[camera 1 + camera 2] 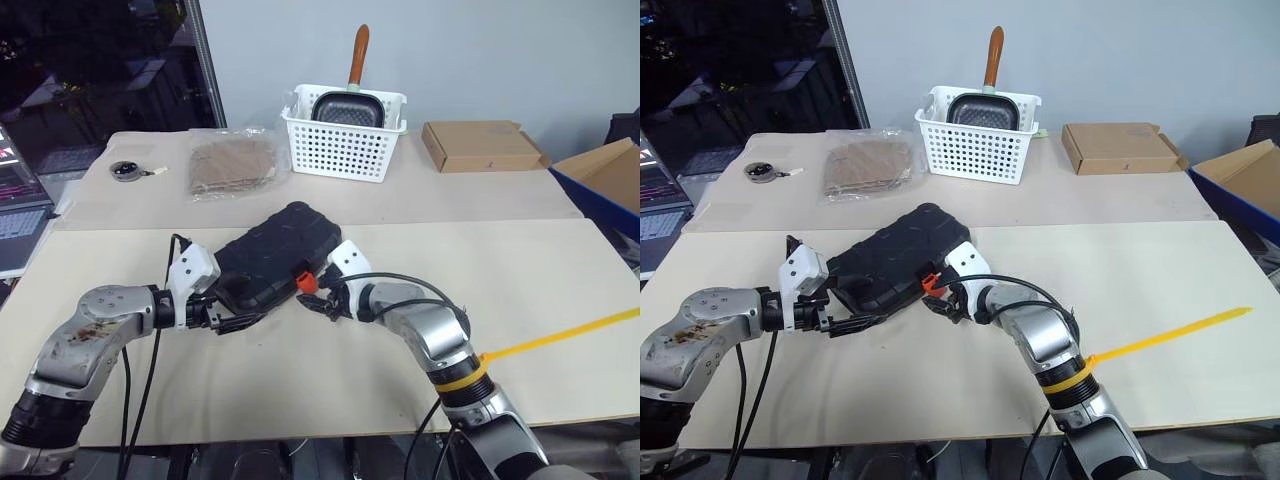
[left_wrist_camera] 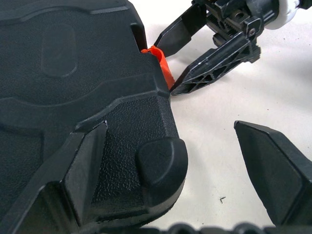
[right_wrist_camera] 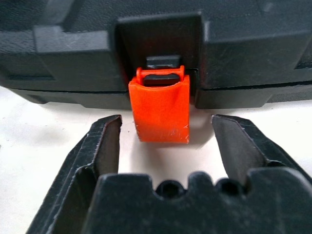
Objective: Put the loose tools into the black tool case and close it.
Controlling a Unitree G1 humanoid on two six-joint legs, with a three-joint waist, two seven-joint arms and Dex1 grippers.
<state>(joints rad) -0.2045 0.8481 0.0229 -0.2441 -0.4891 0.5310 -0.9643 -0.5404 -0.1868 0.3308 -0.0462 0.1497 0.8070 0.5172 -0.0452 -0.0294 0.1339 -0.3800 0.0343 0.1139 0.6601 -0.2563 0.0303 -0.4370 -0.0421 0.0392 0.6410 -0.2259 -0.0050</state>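
Next, my right gripper should close its fingers and push their tips against the orange latch (image 1: 306,282) to fasten the black tool case (image 1: 268,252) shut.
The black tool case (image 1: 268,252) lies with its lid down on the beige table, near the middle. Its orange latch (image 3: 159,109) hangs unfastened at the front edge. My right gripper (image 3: 165,130) is open, one finger on each side of the latch, touching neither side. My left gripper (image 1: 240,320) is open at the case's near left corner (image 2: 156,161). One of its fingers (image 2: 83,161) lies over the shell and the other stands over the table. The left wrist view also shows the right gripper (image 2: 175,63) at the latch. The loose tools are out of view.
At the back stand a white perforated basket (image 1: 343,150) with a pan in it, a flat cardboard box (image 1: 480,146), and a bagged brown pad (image 1: 232,165). A small round object (image 1: 128,171) lies far left. A yellow cable tie's loose tail, from my right arm, crosses the table's right side.
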